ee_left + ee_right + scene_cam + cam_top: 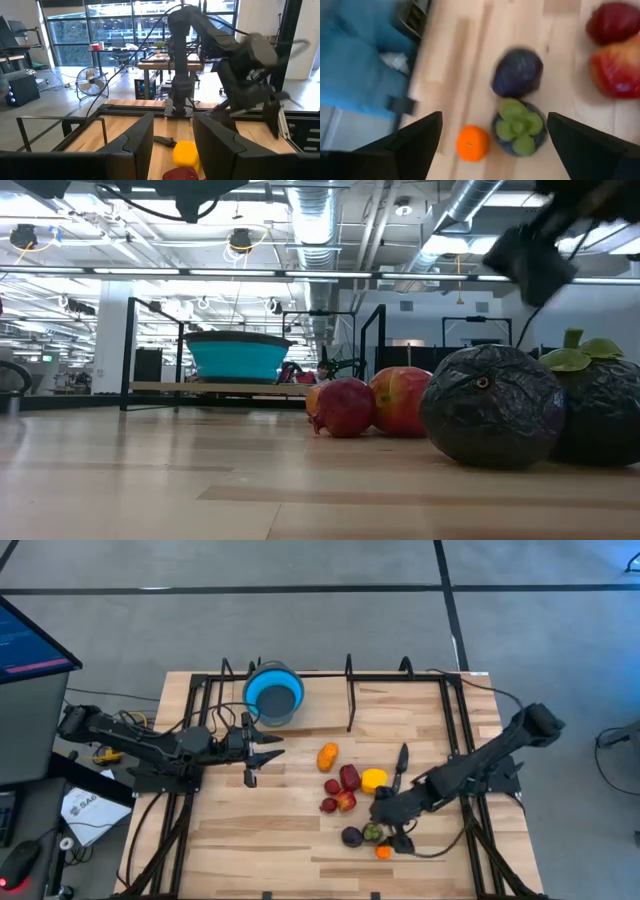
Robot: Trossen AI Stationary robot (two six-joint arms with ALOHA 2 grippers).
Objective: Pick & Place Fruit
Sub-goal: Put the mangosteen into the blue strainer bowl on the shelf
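The robot's right gripper next needs to pick up the green-topped fruit for the blue bowl (pixel 274 695), so it needs to pinch the fruit by its dark rounded sides.
The fruit lies in a loose group right of the table's middle: an orange piece (pixel 327 756), red pieces (pixel 348 778), a yellow one (pixel 374 779), a dark purple one (pixel 351 836), a green-topped dark one (pixel 372 832) and a small orange one (pixel 383 852). My right gripper (pixel 385 820) hovers open above the green-topped fruit (pixel 519 126), with the small orange one (pixel 472 143) and the purple one (pixel 517 72) close by. My left gripper (pixel 262 753) waits open left of the group, aimed at the yellow fruit (pixel 186 152).
The blue bowl (pixel 274 693) stands near the far edge, left of centre. A slim black knife (pixel 401 765) lies just right of the yellow fruit. Black frame posts (pixel 349 690) rise along the table's far and side edges. Bare wood (pixel 270 830) shows on the near left.
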